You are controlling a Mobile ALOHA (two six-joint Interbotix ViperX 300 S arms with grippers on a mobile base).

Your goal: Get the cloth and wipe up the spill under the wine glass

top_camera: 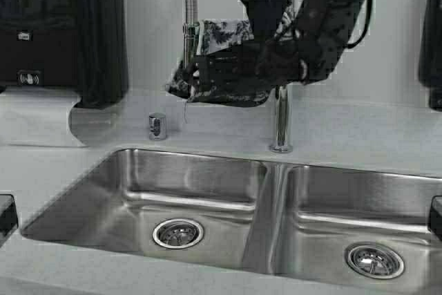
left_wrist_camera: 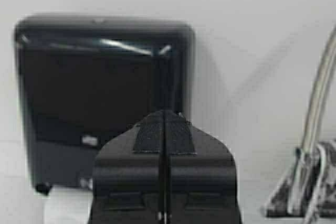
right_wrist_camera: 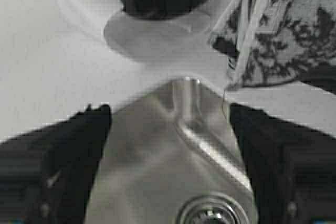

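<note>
The right gripper picks up the floral cloth (top_camera: 224,36) by its hanging edge (top_camera: 195,97) next, to wipe up the spill under the wine glass.
The black-and-white floral cloth (top_camera: 224,36) hangs draped over the faucet pipes behind the sink and also shows in the wrist views (left_wrist_camera: 321,182) (right_wrist_camera: 286,35). My right gripper (top_camera: 202,74) reaches in from the upper right to the cloth's lower left edge. It is open (right_wrist_camera: 169,114): only the sink shows between its fingers, and the cloth hangs just beside one fingertip. My left gripper (left_wrist_camera: 164,115) is shut on nothing, raised at the left and pointed at the wall dispenser. The wine glass and the spill are out of view.
A steel double sink (top_camera: 273,170) fills the foreground. A chrome faucet post (top_camera: 281,126) and a small chrome cap (top_camera: 157,126) stand on the white counter behind it. A black paper-towel dispenser (top_camera: 62,32) with a white sheet (top_camera: 38,119) is on the left wall.
</note>
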